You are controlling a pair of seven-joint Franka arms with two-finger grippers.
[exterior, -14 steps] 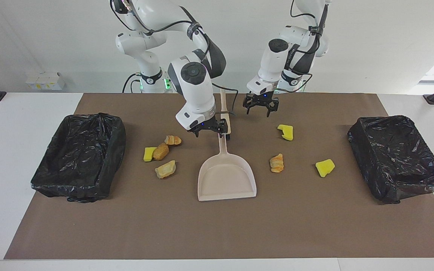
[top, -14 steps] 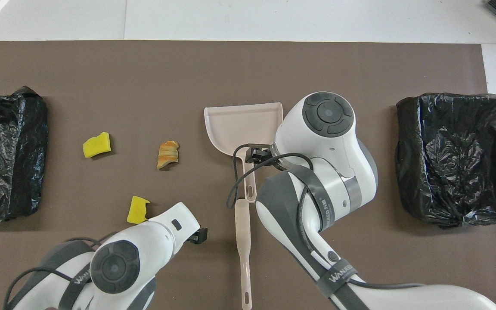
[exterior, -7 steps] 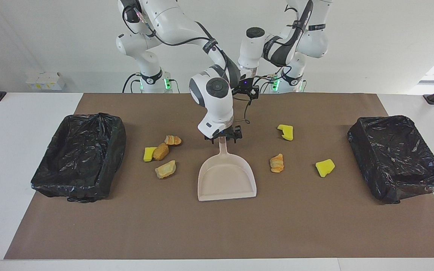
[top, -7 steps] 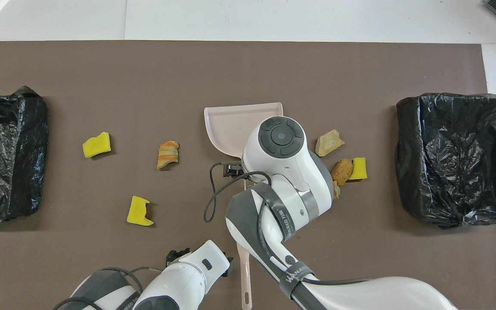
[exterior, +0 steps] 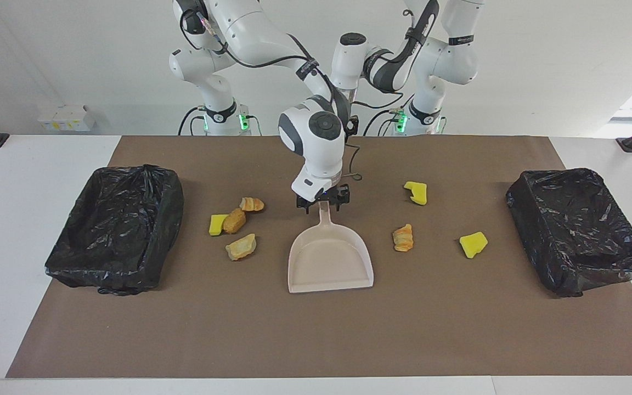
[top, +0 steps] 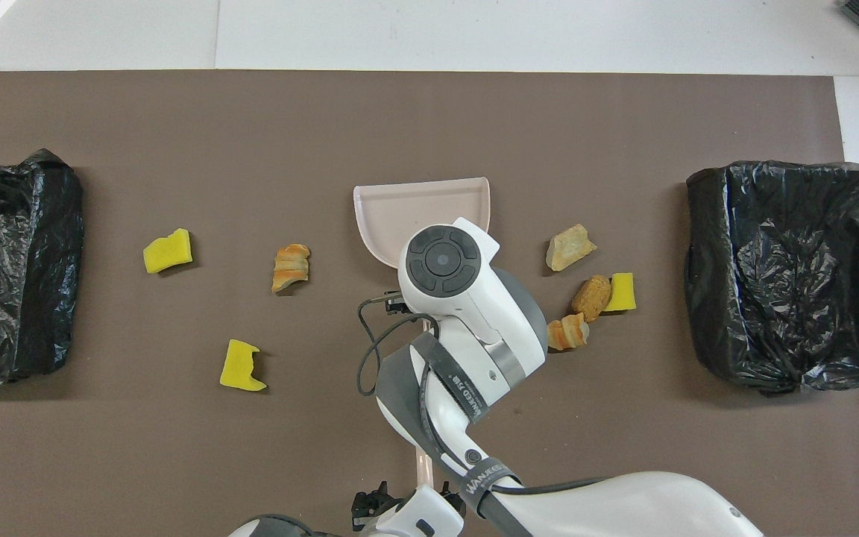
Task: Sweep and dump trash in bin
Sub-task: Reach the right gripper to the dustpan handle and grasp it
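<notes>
My right gripper will collect the swept trash for the bin, so next it should take hold of the beige dustpan by its handle.
The beige dustpan lies flat mid-table, its handle toward the robots; it also shows in the overhead view. My right gripper is low over the handle's end, open, a finger on each side. My left gripper hangs at the robots' edge of the mat, over the brush handle. The trash lies loose. A yellow sponge, a brown bread piece, a croissant and a bread chunk lie toward the right arm's end. A croissant and two yellow sponges lie toward the left arm's end.
A black-lined bin stands at the right arm's end of the brown mat and another at the left arm's end. The right arm's wrist covers the dustpan's handle from above.
My right gripper has shifted slightly sideways over the dustpan handle and settled lower. My left arm has pulled back from over the mat to the robots' edge.
</notes>
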